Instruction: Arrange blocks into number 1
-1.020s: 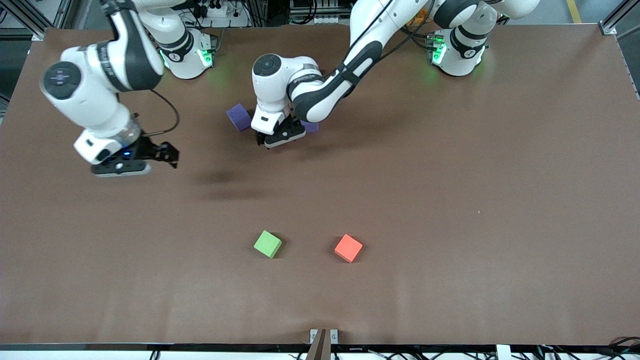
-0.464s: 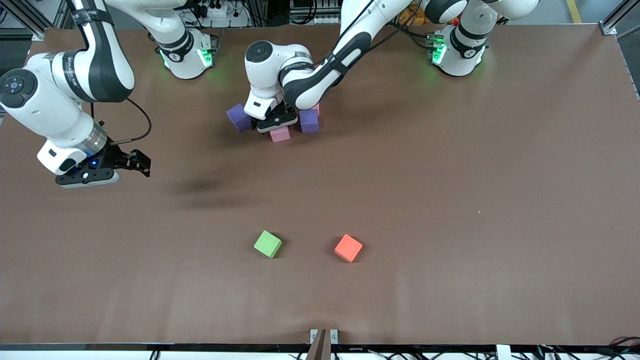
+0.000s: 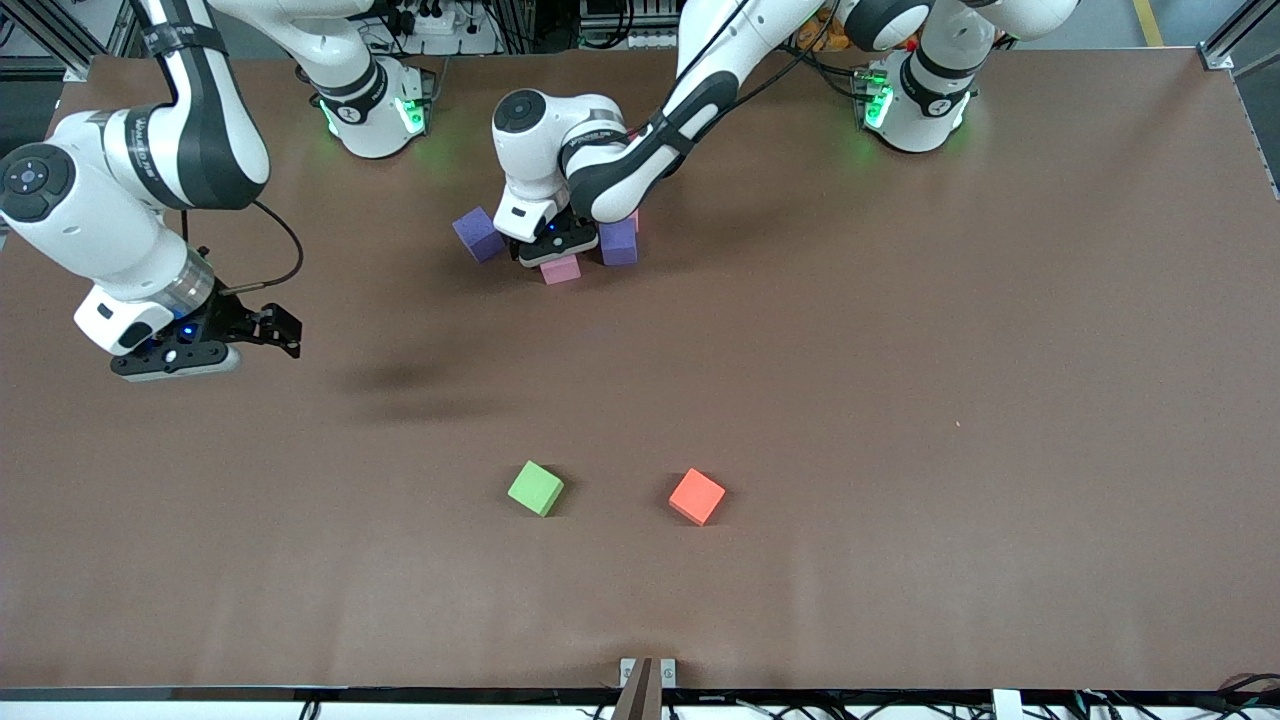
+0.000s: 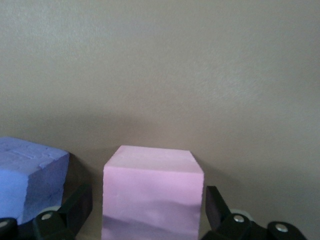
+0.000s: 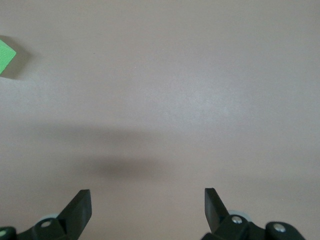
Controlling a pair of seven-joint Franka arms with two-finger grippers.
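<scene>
In the left wrist view my fingers stand on either side of the pink block, so closing my left gripper now would catch it.
My left gripper [image 3: 556,256] is low over a cluster of blocks near the robots' bases. It is open, and its fingers [image 4: 216,205] straddle a pink block [image 4: 152,197] with a thin gap on each side. That pink block [image 3: 561,269] rests on the table. A purple block [image 3: 619,242] sits beside it [image 4: 29,175], and a sliver of another pink block [image 3: 633,216] shows past that one. A second purple block [image 3: 478,234] lies toward the right arm's end. A green block [image 3: 535,488] and an orange-red block [image 3: 697,496] lie apart, nearer the camera. My right gripper [image 3: 280,333] hangs open and empty [image 5: 147,202].
Bare brown table [image 3: 900,400] stretches all around. The green block's corner [image 5: 6,57] shows at the edge of the right wrist view. A small bracket [image 3: 647,672] sits at the table's near edge.
The left hand pulled back toward the bases, uncovering the pink block and the purple one beside it. The right arm swung out toward its own end of the table, then held still.
</scene>
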